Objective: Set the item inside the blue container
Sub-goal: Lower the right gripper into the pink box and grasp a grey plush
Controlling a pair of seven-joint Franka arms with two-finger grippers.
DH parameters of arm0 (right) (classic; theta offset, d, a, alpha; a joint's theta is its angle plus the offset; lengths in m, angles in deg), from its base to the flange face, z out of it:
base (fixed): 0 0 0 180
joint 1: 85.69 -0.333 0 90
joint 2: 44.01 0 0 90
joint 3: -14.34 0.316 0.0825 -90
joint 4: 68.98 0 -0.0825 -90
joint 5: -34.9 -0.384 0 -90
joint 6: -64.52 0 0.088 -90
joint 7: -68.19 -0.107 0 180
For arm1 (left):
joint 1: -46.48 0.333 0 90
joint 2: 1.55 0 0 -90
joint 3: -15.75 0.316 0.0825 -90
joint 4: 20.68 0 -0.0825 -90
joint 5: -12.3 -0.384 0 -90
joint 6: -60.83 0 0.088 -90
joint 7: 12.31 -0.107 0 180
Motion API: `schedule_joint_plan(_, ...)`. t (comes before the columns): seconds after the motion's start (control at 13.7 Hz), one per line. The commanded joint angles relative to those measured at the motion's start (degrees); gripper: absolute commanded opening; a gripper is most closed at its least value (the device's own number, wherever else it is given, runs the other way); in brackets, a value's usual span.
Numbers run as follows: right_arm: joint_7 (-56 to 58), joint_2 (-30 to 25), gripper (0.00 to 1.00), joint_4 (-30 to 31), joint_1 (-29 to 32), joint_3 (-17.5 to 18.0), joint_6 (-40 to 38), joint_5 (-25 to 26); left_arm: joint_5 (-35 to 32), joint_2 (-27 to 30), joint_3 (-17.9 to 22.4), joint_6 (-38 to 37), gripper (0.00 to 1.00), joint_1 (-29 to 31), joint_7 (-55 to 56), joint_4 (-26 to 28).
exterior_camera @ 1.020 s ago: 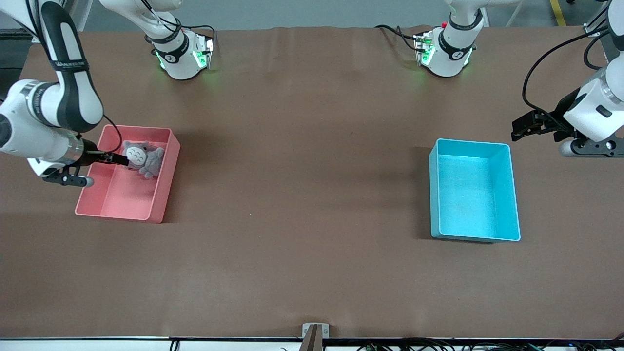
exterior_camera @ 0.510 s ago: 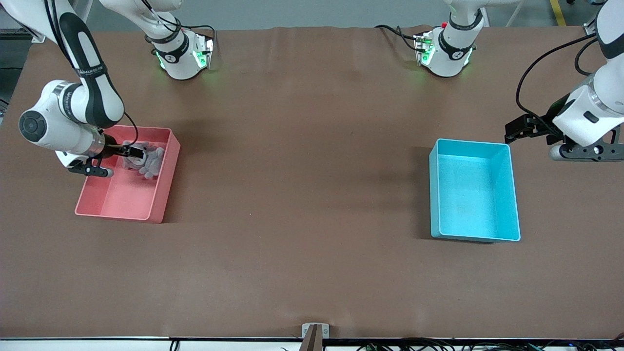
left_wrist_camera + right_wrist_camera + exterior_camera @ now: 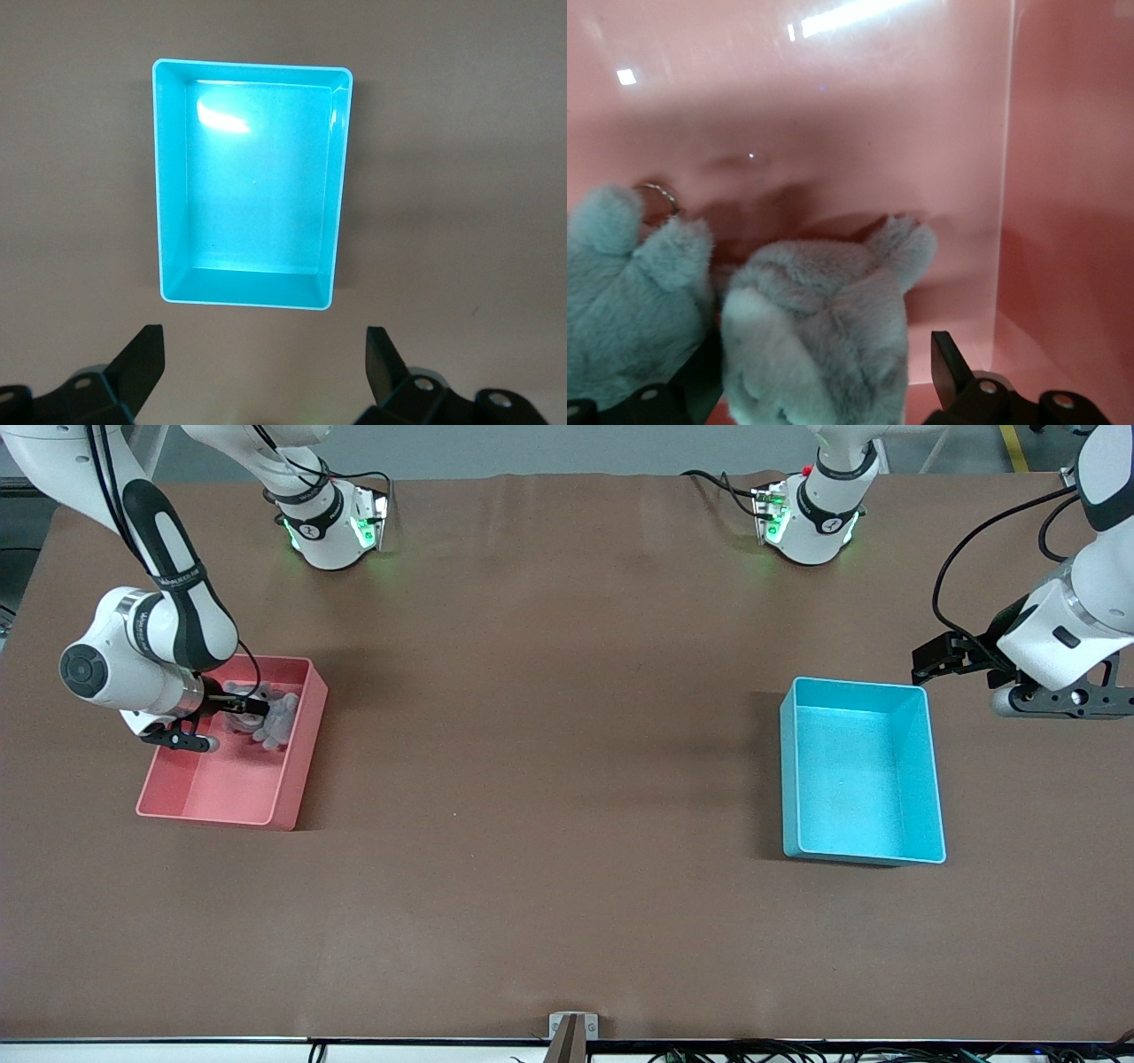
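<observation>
The grey plush toy needs to get into the blue container (image 3: 859, 779), so next my right gripper will grab the toy by its furry head (image 3: 278, 721).
A grey plush toy (image 3: 273, 720) with a keyring lies in the pink bin (image 3: 297, 775) at the right arm's end of the table. My right gripper (image 3: 251, 707) is down inside that bin. It is open, with the plush toy (image 3: 819, 328) between its fingers and a gap at one fingertip (image 3: 946, 359). The blue container (image 3: 859, 779) stands empty toward the left arm's end. My left gripper (image 3: 933, 662) hangs open in the air beside it, over the bare table. In the left wrist view the blue container (image 3: 252, 177) shows whole and the left gripper (image 3: 263, 363) holds nothing.
Brown cloth covers the table (image 3: 549, 779). The two robot bases (image 3: 328, 522) stand along the edge farthest from the front camera. The pink bin's wall (image 3: 1063, 221) rises close beside the right gripper.
The right arm has swung in and lowered its gripper into the pink bin, over the plush toy. The left gripper has drifted slightly toward the blue container.
</observation>
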Motion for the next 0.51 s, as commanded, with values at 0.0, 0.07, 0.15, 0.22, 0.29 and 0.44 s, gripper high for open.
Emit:
schedule_joint_plan(0.0,0.00,0.84,1.00,0.47,0.96,0.44,0.55,0.42,1.19,0.30,-0.09,0.90,1.00,0.08,-0.77,0.37)
schedule_joint_plan(0.07,0.00,0.84,1.00,0.47,0.87,0.44,0.20,0.42,1.19,0.04,-0.09,0.90,1.00,0.08,-0.77,0.37)
schedule_joint_plan(0.15,-0.09,0.84,1.00,0.38,0.87,0.44,0.11,0.33,1.19,-0.05,-0.09,0.99,1.00,0.08,-0.77,0.37)
schedule_joint_plan(0.22,-0.09,0.84,0.97,0.38,0.87,0.44,0.02,0.24,1.19,-0.05,-0.09,1.08,1.00,0.08,-0.77,0.37)
schedule_joint_plan(0.29,-0.09,0.75,0.93,0.29,0.87,0.44,0.02,0.24,1.19,-0.14,-0.09,1.43,1.00,0.08,-0.77,0.37)
schedule_joint_plan(0.44,-0.18,0.75,0.80,0.29,0.78,0.44,0.02,0.16,1.19,-0.23,-0.09,1.61,1.00,0.08,-0.77,0.37)
